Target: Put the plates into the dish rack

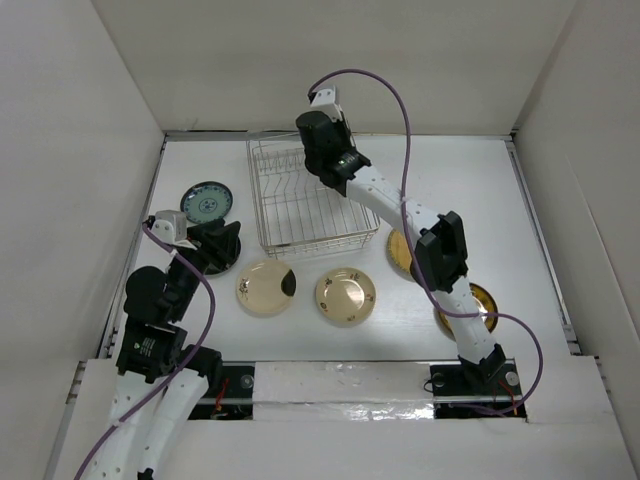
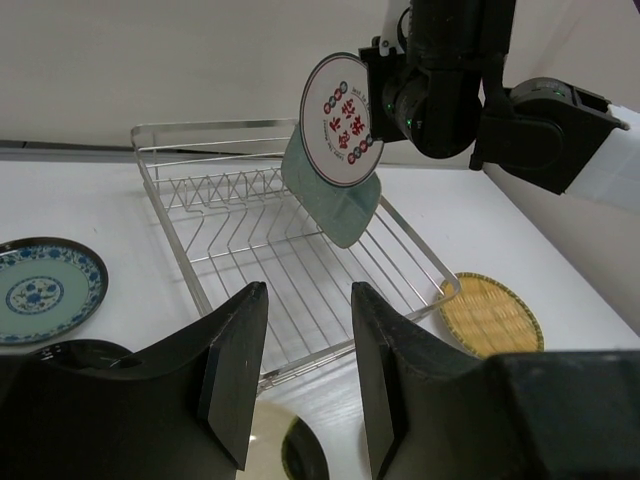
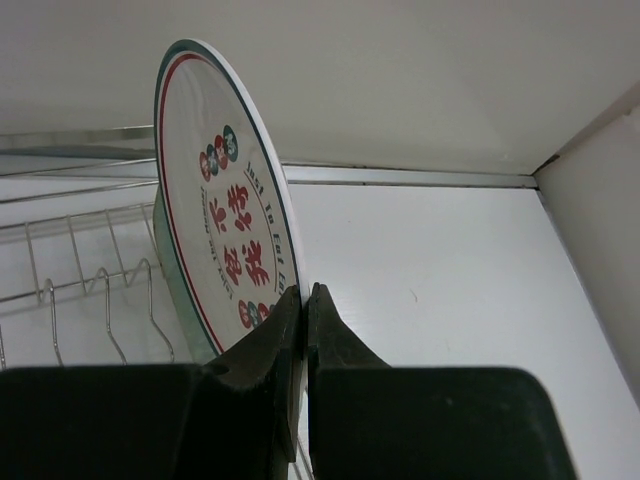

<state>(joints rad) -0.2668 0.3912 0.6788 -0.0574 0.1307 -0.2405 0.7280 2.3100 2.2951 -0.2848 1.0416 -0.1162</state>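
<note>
The white plate's lower edge still hangs above the dish rack's wires, so it is too early to open my right gripper. The plate would fall against the pale green plate (image 2: 335, 205), so I should first lower my right gripper about 8 cm and move it about 2 cm to the left.
My right gripper (image 3: 303, 300) is shut on the rim of a white plate with red marks (image 3: 225, 200), holding it upright over the dish rack (image 2: 170, 245). In the left wrist view this plate (image 2: 340, 118) hangs above the rack's far side. A pale green plate (image 2: 335, 205) stands tilted just behind and below it, its lower edge among the tines. My left gripper (image 2: 305, 380) is open and empty, high over the table beside the black plate (image 1: 212, 262). The cream plate with a dark patch (image 1: 265, 288) lies in front of it and to its right.
A blue-patterned plate (image 1: 205, 202) lies left of the rack (image 1: 300, 235). A cream-gold plate (image 1: 346, 296) sits in front of it. The woven yellow plate (image 2: 490, 315) and a dark-and-gold plate (image 1: 482, 300) lie at the right, partly under the right arm. White walls enclose the table.
</note>
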